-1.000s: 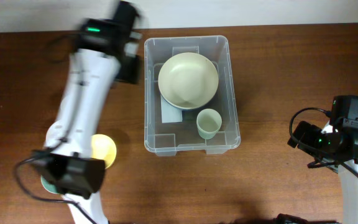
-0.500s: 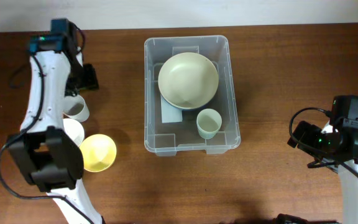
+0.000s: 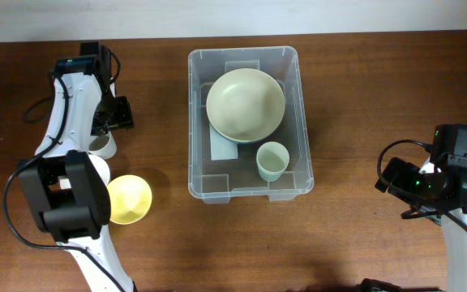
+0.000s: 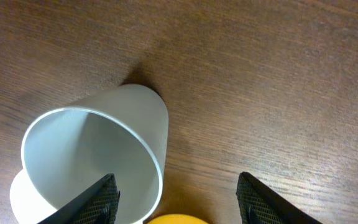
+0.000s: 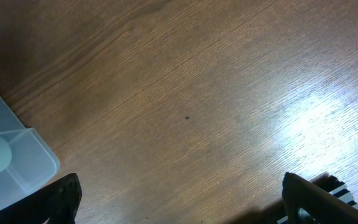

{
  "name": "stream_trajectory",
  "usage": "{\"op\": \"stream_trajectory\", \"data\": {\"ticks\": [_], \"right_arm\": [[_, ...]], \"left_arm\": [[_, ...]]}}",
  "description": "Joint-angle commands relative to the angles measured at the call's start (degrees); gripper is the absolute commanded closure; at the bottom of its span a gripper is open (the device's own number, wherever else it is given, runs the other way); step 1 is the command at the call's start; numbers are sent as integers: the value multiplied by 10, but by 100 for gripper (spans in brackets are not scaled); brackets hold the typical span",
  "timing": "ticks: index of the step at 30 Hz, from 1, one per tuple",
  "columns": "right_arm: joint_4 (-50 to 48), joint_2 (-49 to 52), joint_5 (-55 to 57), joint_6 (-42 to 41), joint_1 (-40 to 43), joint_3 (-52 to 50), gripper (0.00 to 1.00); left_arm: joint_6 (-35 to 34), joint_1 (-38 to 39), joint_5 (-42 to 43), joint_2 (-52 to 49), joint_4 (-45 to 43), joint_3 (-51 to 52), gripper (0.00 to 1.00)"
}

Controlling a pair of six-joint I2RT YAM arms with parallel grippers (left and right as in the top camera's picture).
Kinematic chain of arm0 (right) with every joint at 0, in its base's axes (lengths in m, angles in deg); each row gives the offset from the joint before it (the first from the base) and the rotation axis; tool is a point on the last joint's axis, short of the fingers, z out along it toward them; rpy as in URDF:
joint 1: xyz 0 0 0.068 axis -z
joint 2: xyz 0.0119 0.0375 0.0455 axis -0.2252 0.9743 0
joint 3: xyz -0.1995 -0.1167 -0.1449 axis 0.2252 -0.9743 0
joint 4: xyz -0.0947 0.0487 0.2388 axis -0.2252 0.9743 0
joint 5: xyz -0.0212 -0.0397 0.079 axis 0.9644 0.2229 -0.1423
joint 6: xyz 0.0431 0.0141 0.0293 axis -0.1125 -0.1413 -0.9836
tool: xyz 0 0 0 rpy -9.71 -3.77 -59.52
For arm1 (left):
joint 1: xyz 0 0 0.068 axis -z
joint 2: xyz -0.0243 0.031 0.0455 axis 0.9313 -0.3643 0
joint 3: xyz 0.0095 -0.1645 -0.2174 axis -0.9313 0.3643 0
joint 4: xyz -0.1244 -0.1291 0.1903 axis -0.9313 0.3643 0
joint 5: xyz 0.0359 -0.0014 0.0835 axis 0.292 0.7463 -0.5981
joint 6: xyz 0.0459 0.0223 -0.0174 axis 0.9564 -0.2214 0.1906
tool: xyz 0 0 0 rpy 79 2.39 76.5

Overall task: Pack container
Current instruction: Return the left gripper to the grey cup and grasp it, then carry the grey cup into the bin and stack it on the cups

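My left gripper grabs the grey cup by its rim next, one finger inside, so the cup's base stays free to nest in the container's cup.
The clear container [image 3: 196, 185] stands mid-table. It holds a large pale green bowl [image 3: 246, 103], a small pale green cup [image 3: 272, 161] and a flat pale blue piece [image 3: 222, 148] under the bowl. My left gripper [image 3: 108, 128] is open at the far left, just above a grey cup [image 3: 101, 145]. In the left wrist view the gripper [image 4: 179, 202] is open, its left finger over the mouth of the grey cup [image 4: 104, 134]. My right gripper [image 3: 392, 180] is open and empty over bare table, right of the container; its wrist view [image 5: 185, 202] shows the container's corner [image 5: 14, 158].
A white bowl [image 3: 97, 168] and a yellow bowl [image 3: 130, 198] sit just in front of the grey cup at the left. The yellow bowl's rim shows between my left fingers [image 4: 173, 219]. The left arm's elbow hangs beside them.
My left arm has swung from the container's back left corner out to the far left, and now hangs over the grey cup. The right arm has not moved.
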Motion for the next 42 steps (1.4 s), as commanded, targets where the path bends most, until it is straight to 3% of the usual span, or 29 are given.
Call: {"op": "stream_trajectory", "data": {"ticks": [1,6,7,9,14,18,22,30,42], "right_arm": [[-2,0,-1,5,3,10,1],[-1,0,-1,5,3,10,1],[-2,0,-1,5,3,10,1],[-2,0,-1,5,3,10,1],[-2,0,-1,6,3,10,1],[-2,0,-1,8,3,10,1],[-2,0,-1,7,3,10,1],[-2,0,-1,7,3,10,1],[-2,0,-2,7,3,10,1]], "left_arm": [[-5,-5,-13,-8,-12,25,37],[-5,-16,-12,-9,-54,71,37],[-5,-17,-12,-9,-54,71,45],[-5,-17,-13,-9,-54,68,76],[-5,-17,-12,-9,-56,56,100],[-5,-11,-13,-7,-33,13,100],[-3,18,-4,18,54,-118,99],[48,132,105,52,165,-285,100],[81,369,115,55,203,-301,99]]}}
